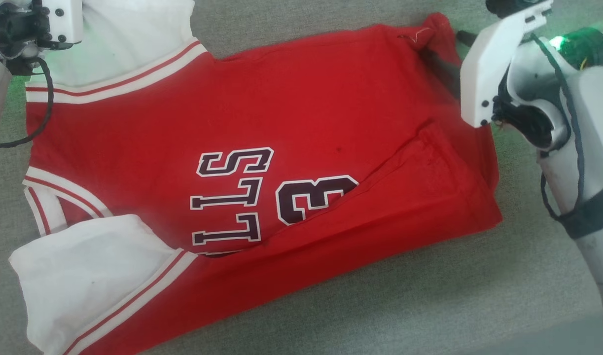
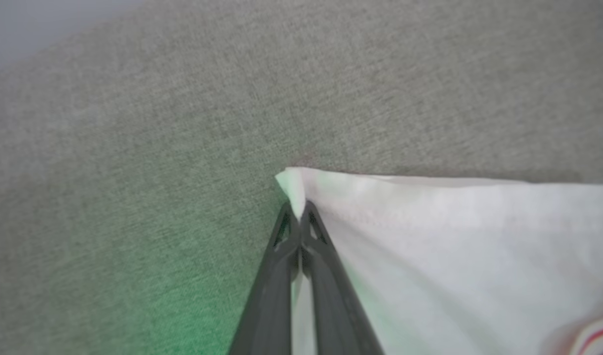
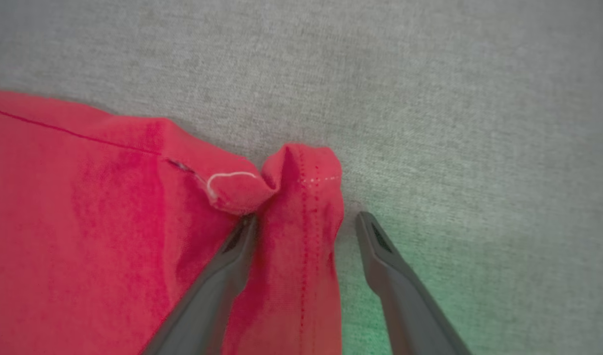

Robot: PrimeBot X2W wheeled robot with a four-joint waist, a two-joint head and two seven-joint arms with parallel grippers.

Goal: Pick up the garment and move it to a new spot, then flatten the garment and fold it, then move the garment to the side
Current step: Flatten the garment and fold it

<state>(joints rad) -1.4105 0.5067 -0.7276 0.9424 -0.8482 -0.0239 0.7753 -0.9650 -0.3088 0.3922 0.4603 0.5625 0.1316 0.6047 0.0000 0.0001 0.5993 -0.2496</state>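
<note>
The right gripper grabs the red jersey (image 1: 317,106) by its bunched hem corner (image 1: 435,29) next, to fold the jersey.
The garment (image 1: 306,123), bright red with dark lettering and white sleeves edged in red-and-white stripes, lies spread across the grey cloth surface. In the left wrist view my left gripper (image 2: 297,213) is shut on the corner of a white sleeve (image 2: 454,256); its pale housing (image 1: 40,22) sits at the head view's top left. My right gripper (image 3: 306,224) stands open, its two fingers astride a bunched red hem corner (image 3: 301,187). In the head view the right gripper (image 1: 451,54) is at the garment's upper right corner.
The grey woven surface (image 1: 405,305) extends past the garment on every side. A paler edge (image 1: 552,340) runs along the head view's lower right. My right forearm (image 1: 582,197) with its dark cable rises along the right side.
</note>
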